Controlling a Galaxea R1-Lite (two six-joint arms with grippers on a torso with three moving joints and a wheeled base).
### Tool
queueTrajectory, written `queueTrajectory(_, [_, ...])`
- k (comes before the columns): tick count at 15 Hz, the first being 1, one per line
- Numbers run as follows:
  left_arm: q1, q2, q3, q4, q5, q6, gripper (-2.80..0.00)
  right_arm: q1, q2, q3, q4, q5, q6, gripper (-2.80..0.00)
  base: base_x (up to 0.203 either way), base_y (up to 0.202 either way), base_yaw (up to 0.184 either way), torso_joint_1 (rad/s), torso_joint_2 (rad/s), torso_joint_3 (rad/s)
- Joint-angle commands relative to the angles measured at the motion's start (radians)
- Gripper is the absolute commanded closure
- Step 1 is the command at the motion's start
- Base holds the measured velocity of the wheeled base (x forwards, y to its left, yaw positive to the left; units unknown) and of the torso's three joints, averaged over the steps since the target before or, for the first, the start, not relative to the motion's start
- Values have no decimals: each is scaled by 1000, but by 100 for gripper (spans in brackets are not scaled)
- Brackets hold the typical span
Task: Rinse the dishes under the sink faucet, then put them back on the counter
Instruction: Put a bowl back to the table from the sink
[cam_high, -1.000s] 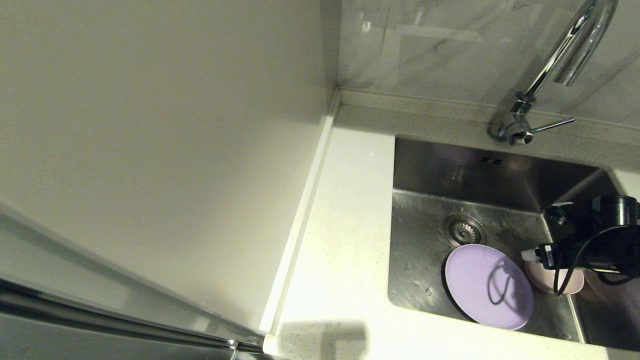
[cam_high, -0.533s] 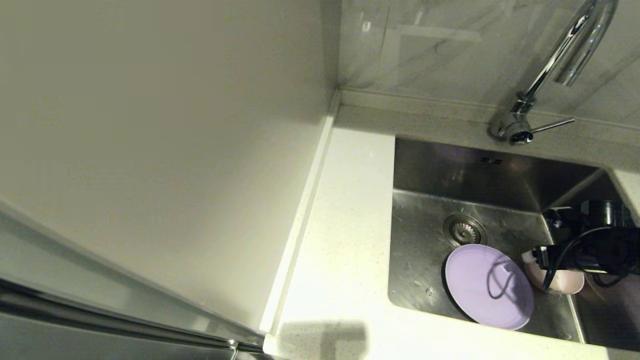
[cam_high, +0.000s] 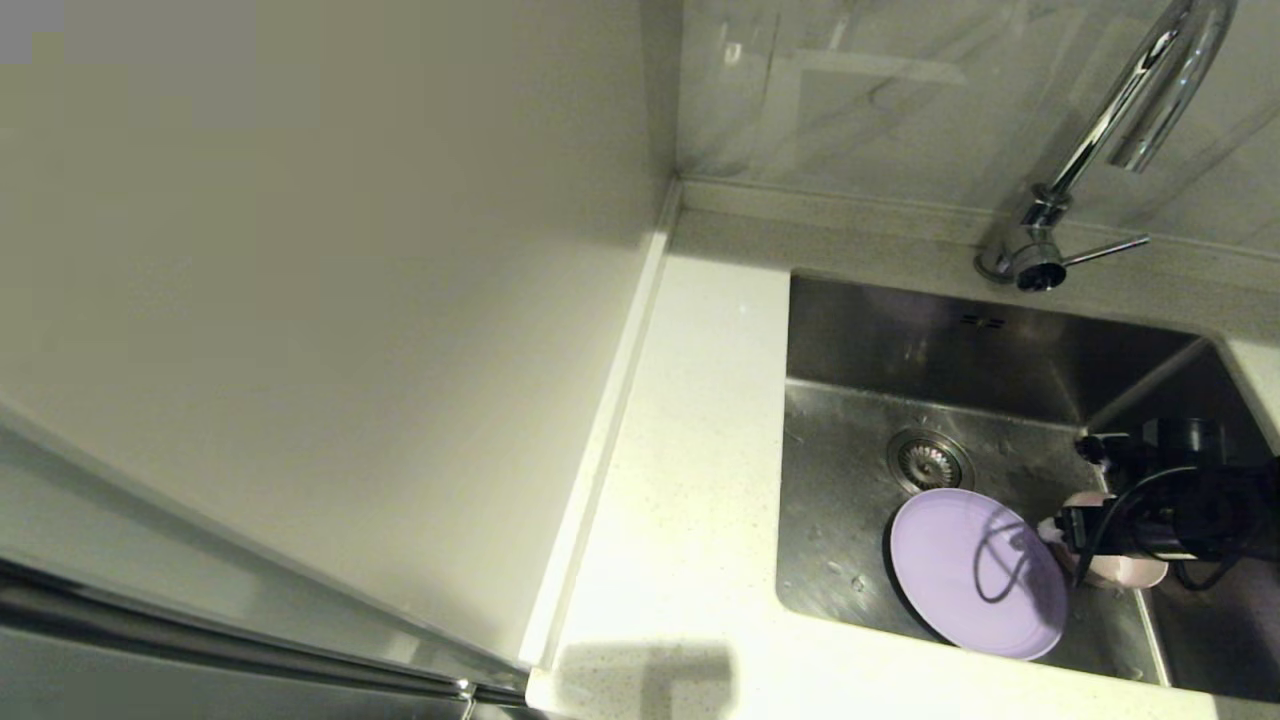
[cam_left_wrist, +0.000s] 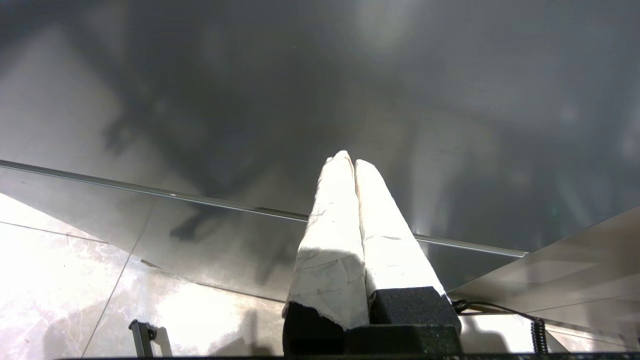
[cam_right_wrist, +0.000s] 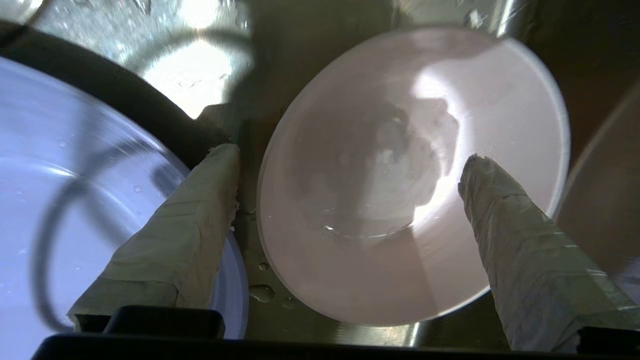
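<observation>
The fingers of my right gripper straddle the pink bowl's rim (cam_right_wrist: 264, 180) beside the lilac plate, so it is time to close on the bowl.
A pale pink bowl (cam_right_wrist: 410, 175) stands upright on the floor of the sink (cam_high: 850, 500), at its right side. My right gripper (cam_right_wrist: 348, 155) hangs open over it. One finger (cam_right_wrist: 190, 225) is outside the rim, between the bowl and the lilac plate (cam_right_wrist: 60, 200). The other finger (cam_right_wrist: 515, 240) is over the bowl's inside. In the head view the right gripper (cam_high: 1060, 525) covers most of the bowl (cam_high: 1130, 572), and the plate (cam_high: 978, 573) lies flat just left of it. The faucet (cam_high: 1110, 130) rises behind the sink. My left gripper (cam_left_wrist: 350, 161) is shut and empty, parked away from the sink.
White counter (cam_high: 690, 450) runs along the sink's left side to a raised edge strip (cam_high: 600, 440) and a plain wall. The drain strainer (cam_high: 928, 460) sits behind the plate. Water drops lie on the sink floor (cam_right_wrist: 260, 292). The sink's right wall is close to my right arm.
My right gripper has sunk lower into the sink and a little leftward, down onto the pink bowl. Its fingers have stayed wide. Plate and bowl have not moved.
</observation>
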Motion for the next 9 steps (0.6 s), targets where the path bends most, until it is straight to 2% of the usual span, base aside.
queueTrajectory(1, [0, 0, 3, 0, -1, 0, 0, 0, 20, -1, -2, 4, -2, -280, 0, 0, 0, 0, 0, 0])
queueTrajectory(2, [0, 0, 2, 0, 1, 0, 0, 0, 23, -1, -2, 4, 0, -280, 0, 0, 0, 0, 0, 0])
queueTrajectory(3, [0, 0, 3, 0, 1, 0, 0, 0, 28, -1, -2, 7, 1, 0, 0, 0, 0, 0, 0, 0])
queueTrajectory(9, [0, 0, 2, 0, 1, 0, 0, 0, -2, 8, -4, 7, 8, 0, 0, 0, 0, 0, 0, 0])
